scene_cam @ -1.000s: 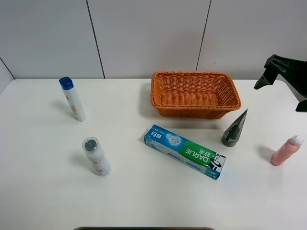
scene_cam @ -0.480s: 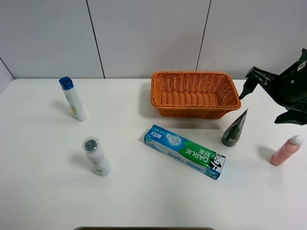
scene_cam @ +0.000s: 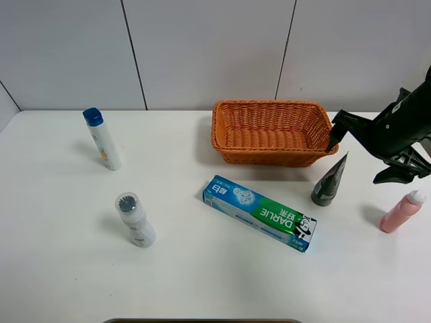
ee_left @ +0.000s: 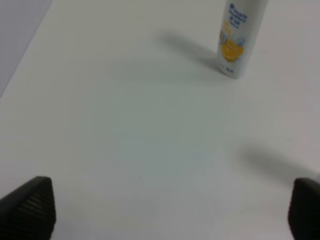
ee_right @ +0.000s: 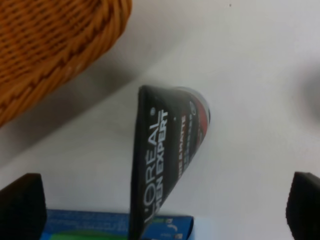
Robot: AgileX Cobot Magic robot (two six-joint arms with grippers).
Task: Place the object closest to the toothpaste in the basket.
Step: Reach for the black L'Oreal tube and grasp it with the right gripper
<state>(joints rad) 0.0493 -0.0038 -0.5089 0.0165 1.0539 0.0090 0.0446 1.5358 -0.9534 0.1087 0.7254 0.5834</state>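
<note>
My right gripper picks up the L'Oreal tube by its flat tapered end (scene_cam: 339,168) next, for the wicker basket (scene_cam: 273,132).
The blue and green toothpaste box (scene_cam: 259,212) lies flat on the white table in front of the orange wicker basket (scene_cam: 273,132). A dark grey L'Oreal tube (scene_cam: 330,180) stands cap down just right of the box, near the basket's front right corner. My right gripper (scene_cam: 355,161) is open and hovers above and slightly right of the tube. The right wrist view shows the tube (ee_right: 165,160) between the spread fingers (ee_right: 20,205), with the basket (ee_right: 50,40) and the box (ee_right: 100,227) at the edges. My left gripper (ee_left: 165,210) is open and empty over bare table.
A white bottle with a blue cap (scene_cam: 103,139) stands at the far left and also shows in the left wrist view (ee_left: 240,35). A grey-capped white bottle (scene_cam: 135,220) stands at the front left. A pink bottle (scene_cam: 401,212) stands at the right edge.
My right gripper has moved left and down from the far right edge to just above the dark tube. Nothing on the table has moved.
</note>
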